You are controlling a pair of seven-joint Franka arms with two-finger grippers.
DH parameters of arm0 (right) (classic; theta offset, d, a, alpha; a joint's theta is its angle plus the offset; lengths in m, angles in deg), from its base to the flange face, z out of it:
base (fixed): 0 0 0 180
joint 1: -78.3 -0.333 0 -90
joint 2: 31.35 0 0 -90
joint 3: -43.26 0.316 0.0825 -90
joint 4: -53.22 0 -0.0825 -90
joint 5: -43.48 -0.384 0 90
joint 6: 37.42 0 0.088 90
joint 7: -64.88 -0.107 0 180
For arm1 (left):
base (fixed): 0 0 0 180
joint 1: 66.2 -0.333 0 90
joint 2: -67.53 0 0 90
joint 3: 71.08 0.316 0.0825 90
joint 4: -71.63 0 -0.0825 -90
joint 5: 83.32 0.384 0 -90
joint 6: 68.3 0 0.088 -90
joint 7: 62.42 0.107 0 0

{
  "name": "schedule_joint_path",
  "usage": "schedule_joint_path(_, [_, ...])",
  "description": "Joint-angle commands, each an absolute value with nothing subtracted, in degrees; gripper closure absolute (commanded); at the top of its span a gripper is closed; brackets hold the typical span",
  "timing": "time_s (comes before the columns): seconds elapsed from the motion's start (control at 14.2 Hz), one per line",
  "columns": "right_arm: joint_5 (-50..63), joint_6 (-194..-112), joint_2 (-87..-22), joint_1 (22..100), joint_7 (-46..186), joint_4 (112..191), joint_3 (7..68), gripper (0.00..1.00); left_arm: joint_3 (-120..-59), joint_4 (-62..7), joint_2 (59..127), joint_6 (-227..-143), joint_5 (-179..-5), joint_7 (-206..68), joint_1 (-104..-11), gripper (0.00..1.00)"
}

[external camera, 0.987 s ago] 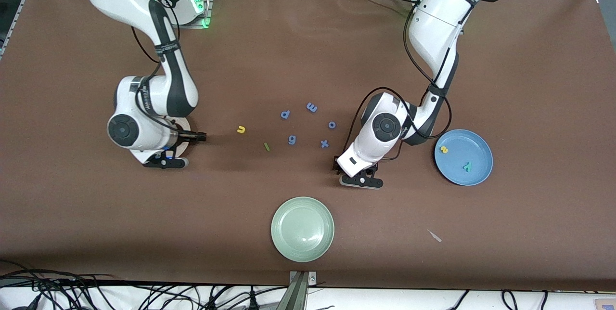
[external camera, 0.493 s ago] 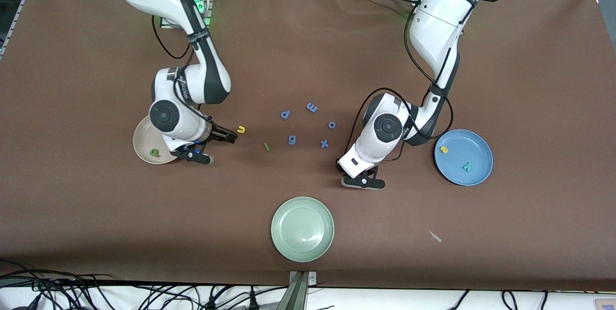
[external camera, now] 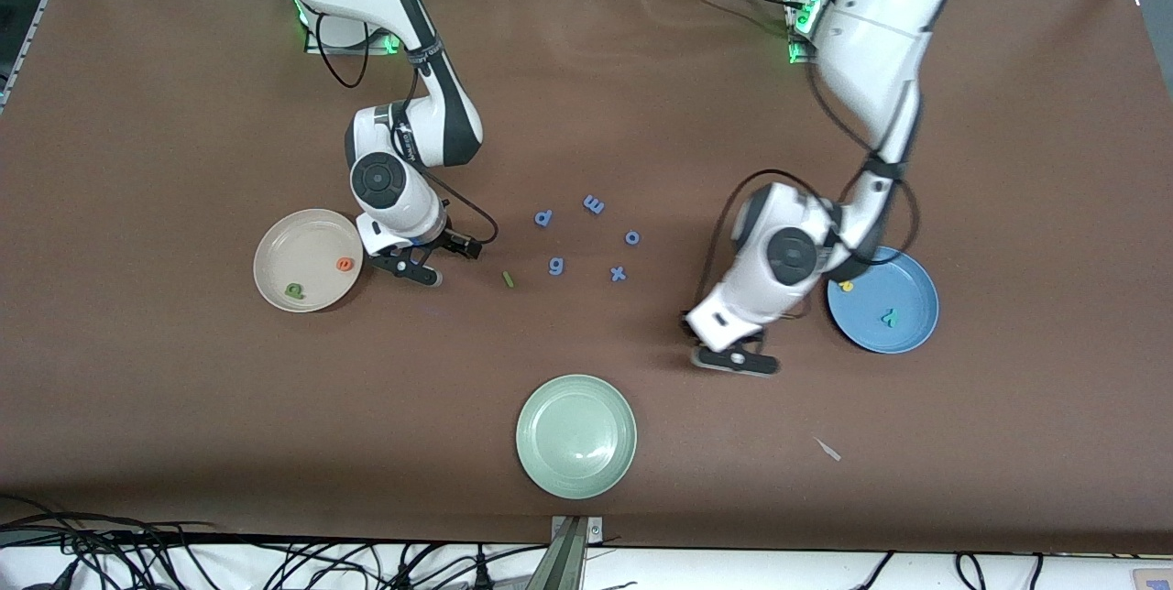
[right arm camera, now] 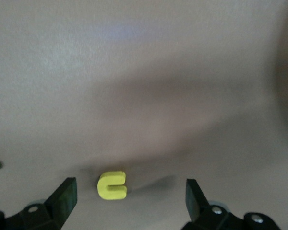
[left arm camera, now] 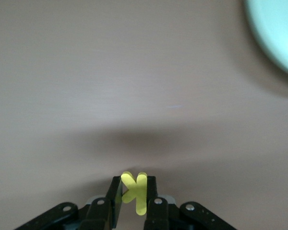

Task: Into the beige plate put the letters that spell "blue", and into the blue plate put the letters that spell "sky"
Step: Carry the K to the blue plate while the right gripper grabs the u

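My right gripper picks up the yellow u by its curved base and open ends next, to add the u to "blue" in the beige plate (external camera: 307, 233).
My left gripper (left arm camera: 134, 179) is shut on the yellow k (left arm camera: 135, 191) and hangs over bare mat beside the blue plate (external camera: 903, 333). That plate holds the teal y (external camera: 888, 318) and the yellow s (external camera: 846, 285), which the arm half hides. My right gripper (right arm camera: 129, 191) is open low over the yellow u (right arm camera: 112, 185), which lies between its fingers. In the front view that gripper (external camera: 469, 248) covers the u. The beige plate (external camera: 307, 233) holds the dark green b (external camera: 294, 290) and the orange e (external camera: 344, 264). The thin green l (external camera: 507, 278) lies on the mat near the right gripper.
Periwinkle letters p (external camera: 543, 218), m (external camera: 594, 203), o (external camera: 632, 237), g (external camera: 555, 266) and x (external camera: 619, 274) lie mid-table. A pale green plate (external camera: 575, 436) sits nearer the front camera, and its rim (left arm camera: 278, 33) shows in the left wrist view. A small pale scrap (external camera: 827, 449) lies on the mat.
My left gripper closed on the k and shifted toward the blue plate. My right arm swung from over the beige plate to the u, uncovering the plate with the b and e.
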State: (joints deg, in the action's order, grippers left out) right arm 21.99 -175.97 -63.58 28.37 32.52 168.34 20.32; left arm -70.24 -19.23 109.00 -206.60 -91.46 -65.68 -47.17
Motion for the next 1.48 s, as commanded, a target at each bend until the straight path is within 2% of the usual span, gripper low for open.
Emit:
schedule_joint_path(0.0, [20.98, -177.16, -61.67, 28.02, 32.1, 170.64, 20.5, 0.0, -72.66, -35.47, 96.65, -205.94, -92.11, -49.81, -57.65, 1.0])
schedule_joint_path(0.14, [20.98, -178.47, -62.11, 28.02, 32.01, 170.82, 21.37, 0.01, -72.66, -40.76, 93.03, -205.94, -92.02, -42.32, -62.67, 1.0])
schedule_joint_path(0.28, [20.98, -179.35, -62.2, 28.02, 32.01, 171.17, 22.08, 0.06, -72.66, -42.7, 92.23, -205.85, -92.02, -36.17, -65.84, 1.0])
schedule_joint_path(0.35, [20.98, -179.62, -62.37, 28.02, 32.01, 171.17, 22.17, 0.1, -72.58, -43.24, 92.31, -205.85, -92.02, -34.05, -67.33, 0.89])
schedule_joint_path(0.42, [20.98, -179.62, -62.37, 28.02, 32.1, 171.17, 22.17, 0.13, -72.57, -43.76, 92.4, -205.85, -91.93, -33.25, -68.39, 0.79])
schedule_joint_path(0.49, [20.98, -179.62, -62.38, 28.02, 32.19, 171.17, 22.17, 0.19, -72.57, -44.29, 92.4, -205.94, -91.93, -33.24, -69.1, 0.61])
schedule_joint_path(0.56, [20.98, -179.71, -62.38, 28.02, 32.19, 171.17, 22.17, 0.24, -72.49, -44.38, 92.4, -205.94, -92.02, -33.67, -69.19, 0.3])
schedule_joint_path(0.63, [20.98, -179.71, -62.55, 28.02, 32.19, 171.17, 22.17, 0.3, -72.57, -44.47, 92.4, -206.11, -92.02, -34.03, -69.19, 0.05])
schedule_joint_path(0.7, [20.98, -179.71, -62.55, 28.02, 32.19, 171.17, 22.26, 0.37, -72.57, -44.91, 92.14, -206.11, -92.02, -34.03, -69.36, 0.0])
schedule_joint_path(0.85, [20.98, -179.71, -62.64, 28.02, 32.19, 171.17, 22.17, 0.53, -72.57, -47.09, 89.43, -206.2, -92.02, -34.03, -70.59, 0.0])
schedule_joint_path(0.99, [20.98, -179.88, -63.08, 28.02, 32.19, 170.91, 22.17, 0.63, -72.66, -50.43, 84.6, -205.94, -92.02, -33.94, -72.53, 0.0])
schedule_joint_path(1.27, [20.55, -182.17, -64.4, 28.02, 32.19, 170.64, 22.26, 0.74, -72.84, -51.15, 78.01, -205.59, -92.02, -33.68, -72.44, 0.0])
schedule_joint_path(1.41, [20.54, -181.47, -64.31, 28.11, 32.71, 169.77, 22.17, 0.76, -74.67, -50.28, 73.0, -198.95, -92.02, -34.2, -71.92, 0.0])
